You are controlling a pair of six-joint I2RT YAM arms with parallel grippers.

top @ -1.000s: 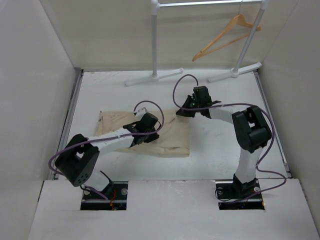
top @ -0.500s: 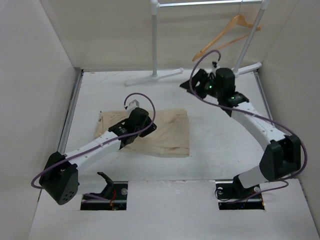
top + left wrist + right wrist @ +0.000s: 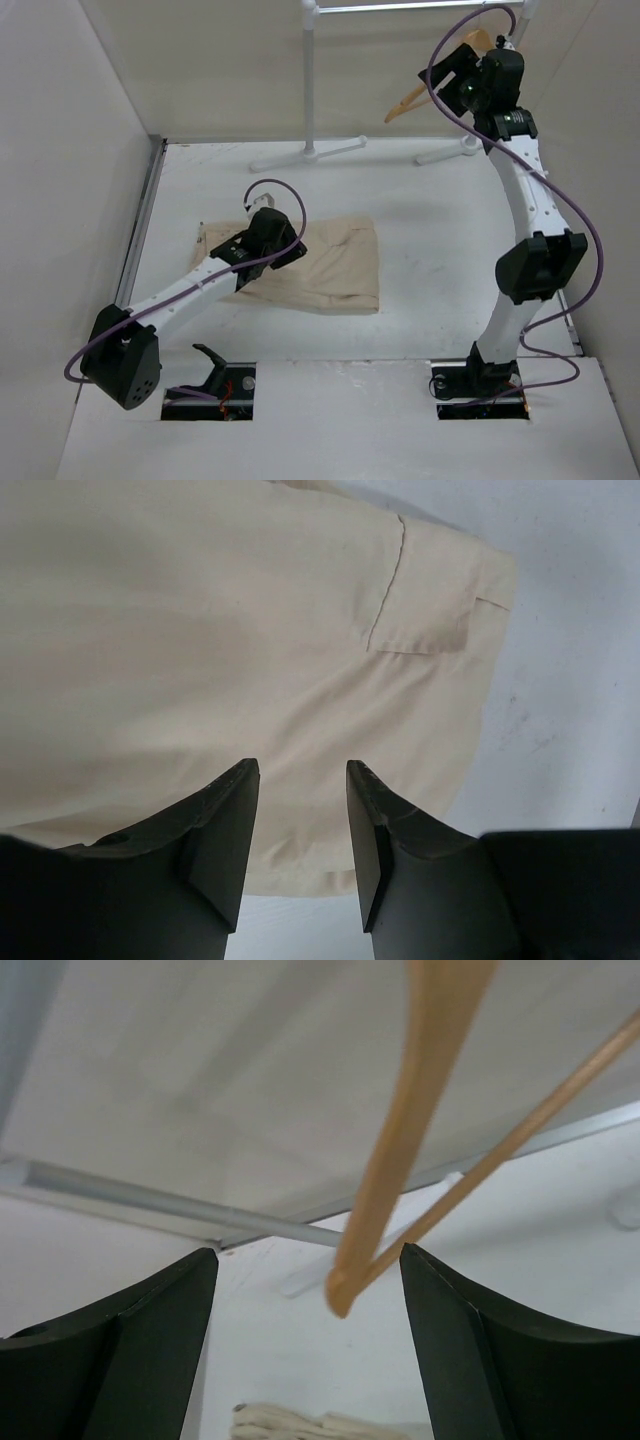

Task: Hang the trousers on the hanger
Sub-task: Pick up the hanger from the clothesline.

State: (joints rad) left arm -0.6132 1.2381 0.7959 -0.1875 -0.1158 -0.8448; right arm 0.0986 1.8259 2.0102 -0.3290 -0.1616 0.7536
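Note:
I should grab the wooden hanger (image 3: 412, 98) by its arm's lower end with my right gripper next, so the thin bar stays free for the trousers.
The beige trousers (image 3: 335, 265) (image 3: 200, 630) lie folded flat on the white table. My left gripper (image 3: 268, 240) (image 3: 302, 765) hovers over their left half. Its jaws are open with a moderate gap and hold nothing; a pocket seam shows ahead of them. The light wooden hanger (image 3: 412, 98) (image 3: 405, 1150) hangs from the rack's top bar at the back right. My right gripper (image 3: 452, 72) (image 3: 308, 1252) is raised up to it, open wide. The hanger's lower end shows between the two fingers without touching them.
The white rack has two upright poles (image 3: 310, 80) (image 3: 497, 95) with feet on the table's far edge and a top bar (image 3: 400, 6). Walls close in on the left, back and right. A purple cable loops above each wrist.
My right arm lifted from beside the trousers up to the hanger and its jaws opened. My left gripper shifted slightly left over the trousers and opened a little.

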